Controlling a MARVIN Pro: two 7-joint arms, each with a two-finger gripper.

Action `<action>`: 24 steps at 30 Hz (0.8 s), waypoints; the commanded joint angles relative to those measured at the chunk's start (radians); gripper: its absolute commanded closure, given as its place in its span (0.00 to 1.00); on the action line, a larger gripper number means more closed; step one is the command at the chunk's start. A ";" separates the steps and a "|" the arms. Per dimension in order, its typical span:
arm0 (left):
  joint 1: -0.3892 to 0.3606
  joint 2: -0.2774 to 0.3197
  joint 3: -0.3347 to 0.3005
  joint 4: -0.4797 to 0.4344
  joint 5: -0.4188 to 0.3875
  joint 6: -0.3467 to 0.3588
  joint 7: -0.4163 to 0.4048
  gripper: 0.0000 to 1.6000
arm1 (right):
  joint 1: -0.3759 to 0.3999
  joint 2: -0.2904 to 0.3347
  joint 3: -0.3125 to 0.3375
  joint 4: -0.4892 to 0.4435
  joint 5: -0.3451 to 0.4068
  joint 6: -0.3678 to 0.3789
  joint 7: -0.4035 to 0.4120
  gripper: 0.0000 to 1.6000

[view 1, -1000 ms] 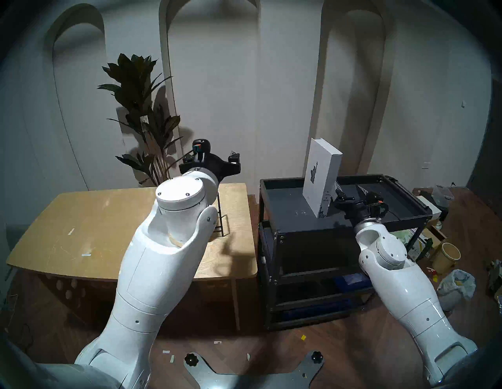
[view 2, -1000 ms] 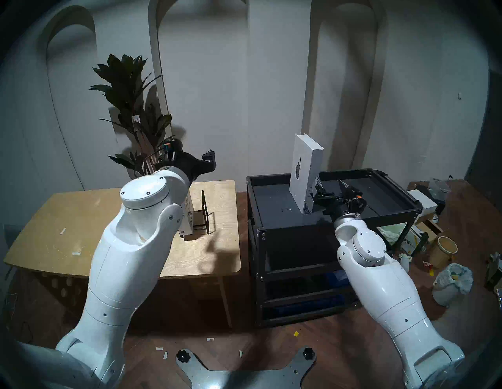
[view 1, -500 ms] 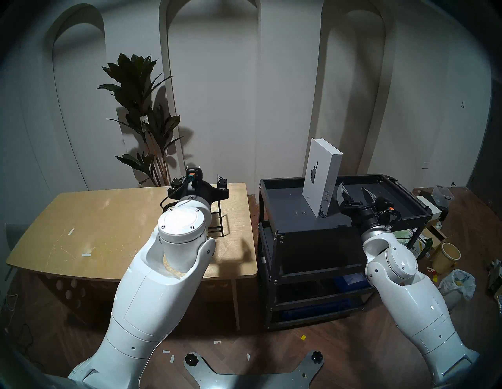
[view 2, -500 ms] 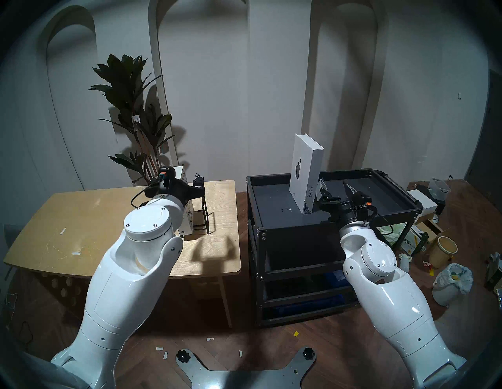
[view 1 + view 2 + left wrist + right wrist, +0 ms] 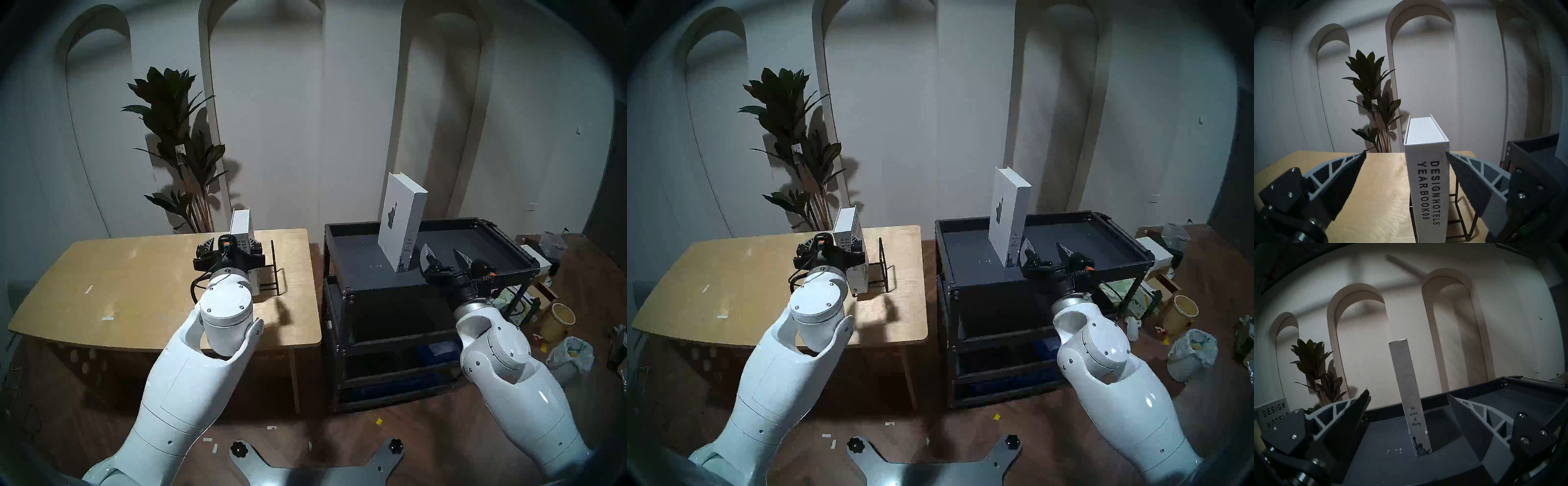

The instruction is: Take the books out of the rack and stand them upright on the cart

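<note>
My left gripper grabs the book by its upper spine next, since the wire rack wraps the lower part of the white book (image 5: 241, 224).
The shorter white book (image 5: 241, 224) with "DESIGNHOTELS' YEARBOOK 09" on its spine (image 5: 1429, 186) stands in the black wire rack (image 5: 273, 271) on the wooden table. My left gripper (image 5: 231, 246) is open and level with the upper spine. The book stands between the fingers (image 5: 1349, 169), close to the right one. The taller Statue of Liberty book (image 5: 400, 220) stands upright on the black cart (image 5: 353, 225). My right gripper (image 5: 444, 254) is open and empty, just in front of its spine (image 5: 1407, 387), apart from it.
The wooden table (image 5: 135, 288) stands left of the cart with a narrow gap between them. A tall potted plant (image 5: 176, 135) is behind the table by the arched wall. A bucket (image 5: 556, 319), a bag (image 5: 570, 353) and boxes lie on the floor right of the cart.
My left gripper came down from above the table and toward me, and now straddles the shorter book's spine. My right gripper drew back from the taller book, which stays standing.
</note>
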 commanded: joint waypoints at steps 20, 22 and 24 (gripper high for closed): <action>-0.090 -0.055 -0.016 0.132 -0.100 -0.226 -0.099 0.00 | -0.119 0.015 0.045 -0.279 0.015 0.302 -0.272 0.00; -0.111 -0.055 -0.007 0.157 -0.081 -0.224 -0.092 0.00 | -0.117 0.015 0.043 -0.279 0.017 0.304 -0.274 0.00; -0.132 -0.058 -0.002 0.184 -0.070 -0.230 -0.089 0.00 | -0.115 0.015 0.042 -0.278 0.018 0.304 -0.276 0.00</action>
